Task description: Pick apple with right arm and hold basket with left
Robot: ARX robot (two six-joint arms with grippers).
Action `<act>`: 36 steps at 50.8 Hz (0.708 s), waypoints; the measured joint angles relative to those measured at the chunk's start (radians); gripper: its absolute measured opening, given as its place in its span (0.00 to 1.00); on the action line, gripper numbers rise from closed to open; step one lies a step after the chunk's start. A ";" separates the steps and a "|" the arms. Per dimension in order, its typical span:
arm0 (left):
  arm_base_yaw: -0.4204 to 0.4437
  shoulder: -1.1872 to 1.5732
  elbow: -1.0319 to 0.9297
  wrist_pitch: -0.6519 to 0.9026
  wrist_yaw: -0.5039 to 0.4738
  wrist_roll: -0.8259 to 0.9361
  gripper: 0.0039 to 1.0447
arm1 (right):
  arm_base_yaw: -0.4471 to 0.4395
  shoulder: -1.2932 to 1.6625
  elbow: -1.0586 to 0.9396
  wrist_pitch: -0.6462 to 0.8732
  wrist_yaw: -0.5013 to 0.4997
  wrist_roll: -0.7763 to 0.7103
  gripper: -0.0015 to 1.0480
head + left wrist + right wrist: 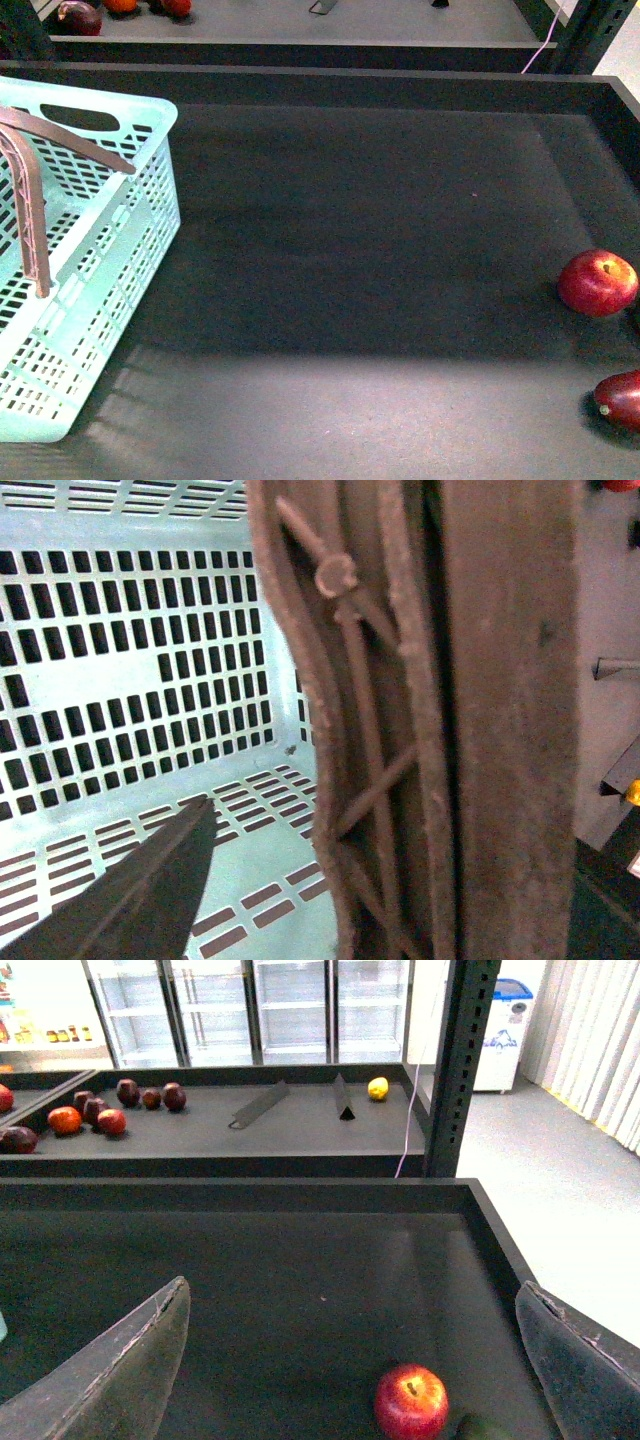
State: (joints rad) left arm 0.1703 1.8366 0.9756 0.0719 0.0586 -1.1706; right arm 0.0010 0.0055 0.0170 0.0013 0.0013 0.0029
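Note:
Next, my left gripper takes hold of the basket by its narrow brown handle (pixel 30 205), since the basket's slotted body spreads far wider than my fingers.
The mint-blue basket (pixel 110 250) stands at the left of the dark tray, its brown handle (pixel 30 215) raised. In the left wrist view the handle (pixel 470 720) fills the picture close up, over the basket's slotted floor (pixel 130 680). My left gripper (pixel 380 900) is open around the handle; both fingers show, one on each side. The red apple (pixel 598 283) lies at the tray's right edge. In the right wrist view the apple (pixel 411 1401) sits ahead of my open, empty right gripper (pixel 350 1360), between its fingers (pixel 120 1370). No gripper shows in the front view.
A dark maroon fruit (pixel 622 400) lies just in front of the apple. The tray's raised wall (pixel 620 110) runs well behind the apple. A farther shelf holds several fruits (pixel 90 1110) and a yellow one (pixel 378 1088). A dark post (pixel 462 1060) stands at the far right corner.

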 joint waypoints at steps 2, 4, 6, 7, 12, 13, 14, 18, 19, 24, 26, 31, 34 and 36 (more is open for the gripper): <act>-0.001 0.000 0.000 0.000 -0.003 0.000 0.74 | 0.000 0.000 0.000 0.000 0.000 0.000 0.92; -0.002 0.000 0.000 -0.002 -0.005 0.000 0.69 | 0.000 0.000 0.000 0.000 0.000 0.000 0.92; -0.003 0.000 0.000 -0.002 -0.006 0.000 0.64 | 0.000 0.000 0.000 0.000 0.000 0.000 0.92; -0.004 0.000 0.000 -0.002 -0.007 0.000 0.60 | 0.000 0.000 0.000 0.000 0.000 0.000 0.92; -0.010 0.000 -0.001 -0.002 -0.008 -0.001 0.43 | 0.000 0.000 0.000 0.000 0.000 0.000 0.92; -0.011 -0.002 -0.001 -0.003 -0.008 -0.001 0.40 | 0.000 0.000 0.000 0.000 0.000 0.000 0.92; -0.013 -0.003 -0.002 -0.003 -0.007 -0.001 0.36 | 0.000 0.000 0.000 0.000 0.000 0.000 0.92; -0.021 -0.023 -0.007 -0.007 -0.008 -0.001 0.19 | 0.000 0.000 0.000 0.000 0.000 0.000 0.92; -0.022 -0.029 -0.010 -0.008 -0.007 -0.003 0.16 | 0.000 0.000 0.000 0.000 0.000 0.000 0.92; -0.030 -0.065 -0.032 -0.010 -0.001 -0.002 0.16 | 0.000 0.000 0.000 0.000 0.000 0.000 0.92; -0.033 -0.079 -0.039 -0.013 0.002 -0.002 0.16 | 0.000 0.000 0.000 0.000 0.000 0.000 0.92; -0.042 -0.156 -0.062 -0.030 0.013 0.005 0.16 | 0.000 0.000 0.000 0.000 0.000 0.000 0.92; -0.045 -0.194 -0.069 -0.033 0.020 0.011 0.16 | 0.000 0.000 0.000 0.000 0.000 0.000 0.92; -0.049 -0.227 -0.075 -0.035 0.023 0.022 0.16 | 0.000 0.000 0.000 0.000 0.000 0.000 0.92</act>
State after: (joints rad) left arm 0.1215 1.6096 0.9009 0.0368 0.0811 -1.1488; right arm 0.0010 0.0055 0.0170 0.0013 0.0017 0.0029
